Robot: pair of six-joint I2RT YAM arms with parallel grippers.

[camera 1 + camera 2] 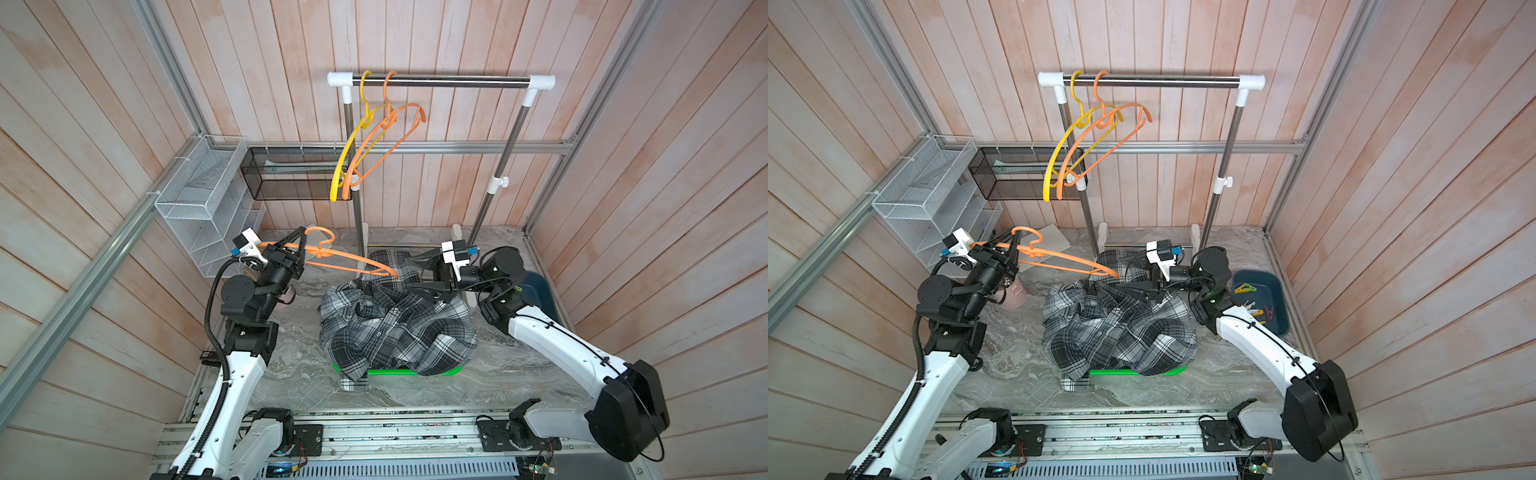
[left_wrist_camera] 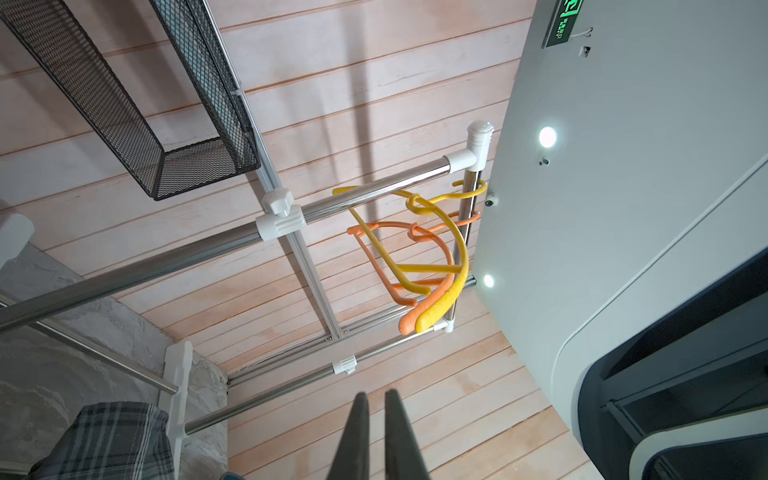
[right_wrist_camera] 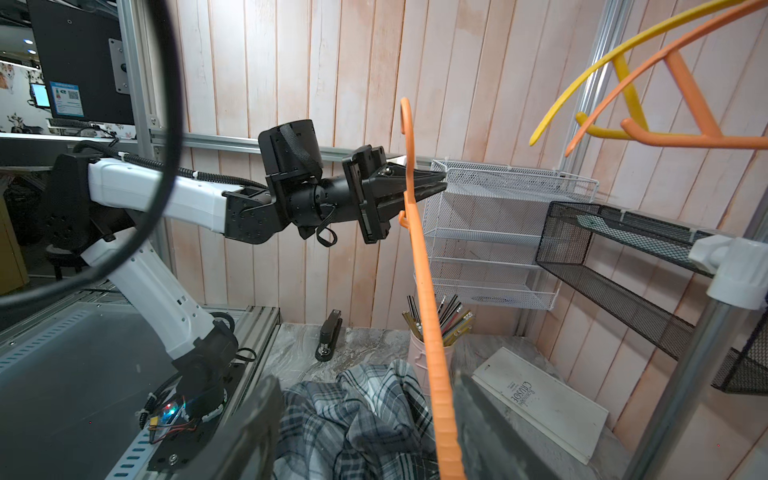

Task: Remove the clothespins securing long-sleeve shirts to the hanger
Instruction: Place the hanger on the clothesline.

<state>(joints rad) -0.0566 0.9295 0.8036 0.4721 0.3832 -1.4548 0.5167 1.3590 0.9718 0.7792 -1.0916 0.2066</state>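
Observation:
Next, my right gripper grabs the orange hanger by its free arm end, leaving the hook free to hang on the rack.
My left gripper [image 1: 301, 232] is shut on a bare orange hanger [image 1: 332, 259] just below its hook and holds it level above the table; the grip shows in the right wrist view [image 3: 409, 183]. My right gripper [image 1: 409, 272] stands open at the hanger's other end, and the hanger arm [image 3: 432, 332] passes between its fingers, close to one fingertip [image 3: 461, 382]. Under it, a grey-black-white plaid long-sleeve shirt [image 1: 395, 328] lies heaped on a green tray [image 1: 390, 372]. Several clothespins [image 1: 1246, 287] lie in a dark blue bin [image 1: 1277, 286] behind my right arm.
A clothes rack [image 1: 440, 80] at the back carries a yellow hanger [image 1: 347, 153] and an orange hanger [image 1: 386, 141]. On the left stand a white wire shelf [image 1: 199, 199], a black mesh basket [image 1: 291, 174], a pink pen cup [image 1: 1015, 293], a stapler [image 3: 328, 336] and a book [image 3: 540, 399].

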